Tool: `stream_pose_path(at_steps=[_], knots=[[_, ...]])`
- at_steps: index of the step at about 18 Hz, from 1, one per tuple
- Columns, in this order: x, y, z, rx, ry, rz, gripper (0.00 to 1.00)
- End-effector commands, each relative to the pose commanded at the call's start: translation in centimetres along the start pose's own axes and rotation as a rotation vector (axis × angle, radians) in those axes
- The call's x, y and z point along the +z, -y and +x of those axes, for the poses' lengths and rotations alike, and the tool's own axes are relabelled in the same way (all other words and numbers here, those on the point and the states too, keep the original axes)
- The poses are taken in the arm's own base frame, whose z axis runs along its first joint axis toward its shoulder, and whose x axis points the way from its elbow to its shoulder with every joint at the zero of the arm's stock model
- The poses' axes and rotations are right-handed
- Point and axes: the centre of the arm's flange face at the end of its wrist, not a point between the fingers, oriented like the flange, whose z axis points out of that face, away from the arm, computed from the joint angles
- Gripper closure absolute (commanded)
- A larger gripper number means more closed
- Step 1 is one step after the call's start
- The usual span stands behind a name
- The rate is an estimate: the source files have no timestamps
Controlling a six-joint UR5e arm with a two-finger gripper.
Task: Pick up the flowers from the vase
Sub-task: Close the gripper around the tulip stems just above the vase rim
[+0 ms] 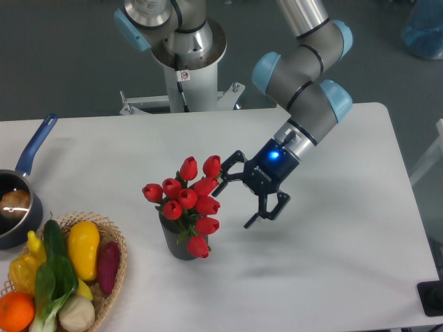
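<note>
I should next grab the flowers with my gripper by their stems, below the red buds. Then I can lift the flowers (188, 199) out of the dark grey vase (178, 243).
The flowers (188, 199), a bunch of red tulip buds with green leaves, stand in the small dark grey vase (178, 243) near the table's middle. My gripper (234, 201) hangs open just to the right of the bunch, fingers spread. Its upper fingertip (220, 188) sits close beside the right-hand buds; I cannot tell whether it touches them. The lower fingertip (249, 223) is apart from the bunch, over bare table. Nothing is held.
A wicker basket (114, 277) of vegetables and an orange sits at the front left. A dark saucepan (15, 204) with a blue handle stands at the left edge. The arm's base column (185, 69) rises behind the table.
</note>
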Motion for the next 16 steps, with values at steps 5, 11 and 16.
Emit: stream_pose_path(at_steps=[5, 11, 16], knots=[[1.9, 1.4, 0.9, 0.004, -0.038, 0.070, 0.00], [2.0, 1.4, 0.9, 0.006, -0.040, 0.069, 0.00], [1.8, 1.0, 0.8, 0.000, -0.036, 0.059, 0.00]])
